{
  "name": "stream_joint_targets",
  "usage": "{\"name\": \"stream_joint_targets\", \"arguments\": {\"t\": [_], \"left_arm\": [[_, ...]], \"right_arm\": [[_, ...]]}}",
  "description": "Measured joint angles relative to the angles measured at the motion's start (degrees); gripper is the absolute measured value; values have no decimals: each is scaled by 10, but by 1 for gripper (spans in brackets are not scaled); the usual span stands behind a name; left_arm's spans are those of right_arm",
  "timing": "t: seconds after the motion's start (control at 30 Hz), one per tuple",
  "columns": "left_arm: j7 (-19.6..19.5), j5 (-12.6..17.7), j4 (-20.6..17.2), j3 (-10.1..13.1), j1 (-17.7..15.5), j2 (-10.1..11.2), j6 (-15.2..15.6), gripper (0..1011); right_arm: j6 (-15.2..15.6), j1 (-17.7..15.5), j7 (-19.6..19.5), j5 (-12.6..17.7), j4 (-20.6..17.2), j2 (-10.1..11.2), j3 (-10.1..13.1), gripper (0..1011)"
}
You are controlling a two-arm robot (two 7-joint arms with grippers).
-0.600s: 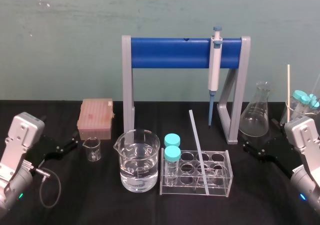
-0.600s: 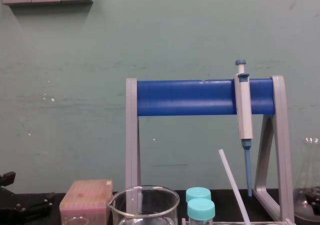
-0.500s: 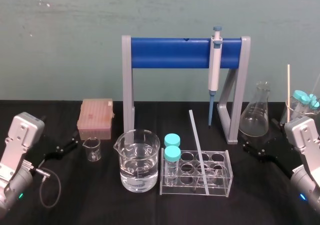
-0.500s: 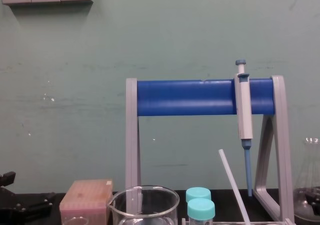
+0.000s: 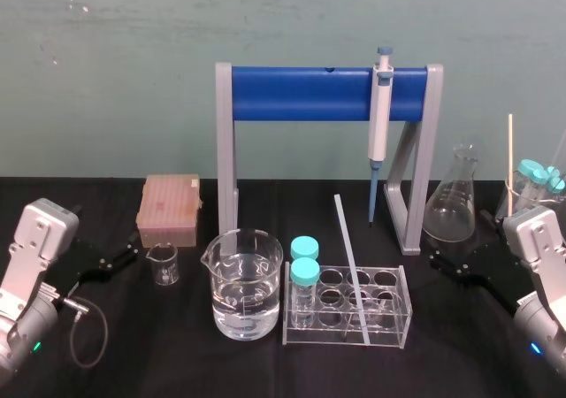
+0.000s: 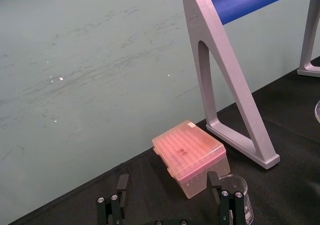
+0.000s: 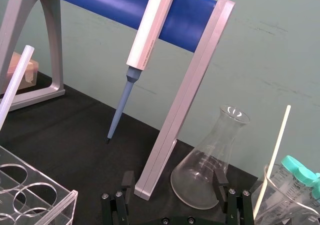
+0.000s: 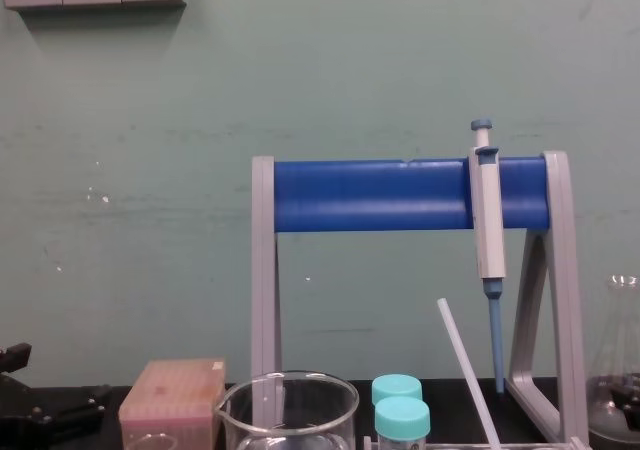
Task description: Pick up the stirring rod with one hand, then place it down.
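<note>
I need to pick up the stirring rod by its free upper part (image 8: 454, 332) next with my right gripper, because the lower end of the rod is inside the clear rack (image 8: 530, 446).
The stirring rod (image 5: 349, 265), a long translucent whitish stick, leans tilted in the clear test tube rack (image 5: 393, 323) at the table's middle; its upper end shows in the chest view (image 8: 462, 365) and in the right wrist view (image 7: 16, 81). My right gripper (image 5: 455, 243) rests low at the right, open and empty, well to the right of the rod; its fingers (image 7: 128, 181) stand wide apart, pointing at the flask. My left gripper (image 5: 128, 249) sits at the far left, open and empty, with its fingers (image 6: 122, 184) facing the pink box.
A blue-and-grey stand (image 5: 301, 95) holds a grey-and-blue pipette (image 5: 380, 119) behind the rack. A water beaker (image 5: 243, 283), two teal-capped vials (image 5: 304, 274), a small beaker (image 5: 163, 264), a pink tip box (image 5: 170, 208), a conical flask (image 5: 454, 202) and a beaker holding a thin stick (image 5: 510, 159) stand around.
</note>
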Motion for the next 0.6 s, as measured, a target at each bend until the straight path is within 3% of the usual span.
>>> {"name": "stream_joint_targets", "arguments": {"t": [0.6], "left_arm": [[0, 0, 0, 0, 0, 0, 0, 1000]], "right_arm": [[0, 0, 0, 0, 0, 0, 0, 1000]]}}
